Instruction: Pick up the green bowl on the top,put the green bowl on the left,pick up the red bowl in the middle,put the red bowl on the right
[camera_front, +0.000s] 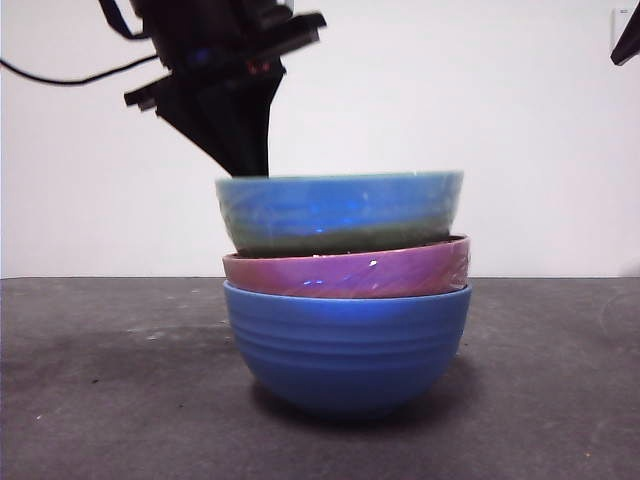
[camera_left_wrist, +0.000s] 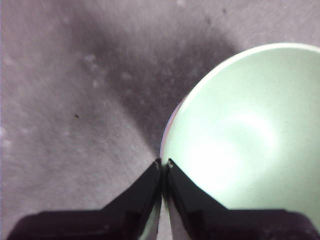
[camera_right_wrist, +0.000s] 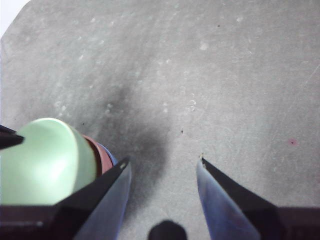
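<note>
The right gripper grabs the red bowl (camera_front: 350, 275) by its rim (camera_front: 457, 241) next, to move the red bowl off the stack onto the table.
The green bowl (camera_front: 340, 210), tinted bluish by glare, sits on top of a stack, nested in the red bowl (camera_front: 350, 275). My left gripper (camera_front: 252, 165) comes down from the upper left and is shut on the green bowl's left rim. The left wrist view shows the jaws (camera_left_wrist: 163, 167) pinching the thin rim, with the pale green inside (camera_left_wrist: 240, 135) beside them. My right gripper (camera_right_wrist: 162, 162) is open and empty over bare table beside the stack. Its wrist view shows the green bowl (camera_right_wrist: 45, 160) and a sliver of the red bowl (camera_right_wrist: 102, 157).
A deep blue ribbed bowl (camera_front: 345, 350) is the bottom of the stack, standing on the dark grey table (camera_front: 100, 380). The right arm shows only as a black tip (camera_front: 628, 40) at the top right corner. A white wall stands behind.
</note>
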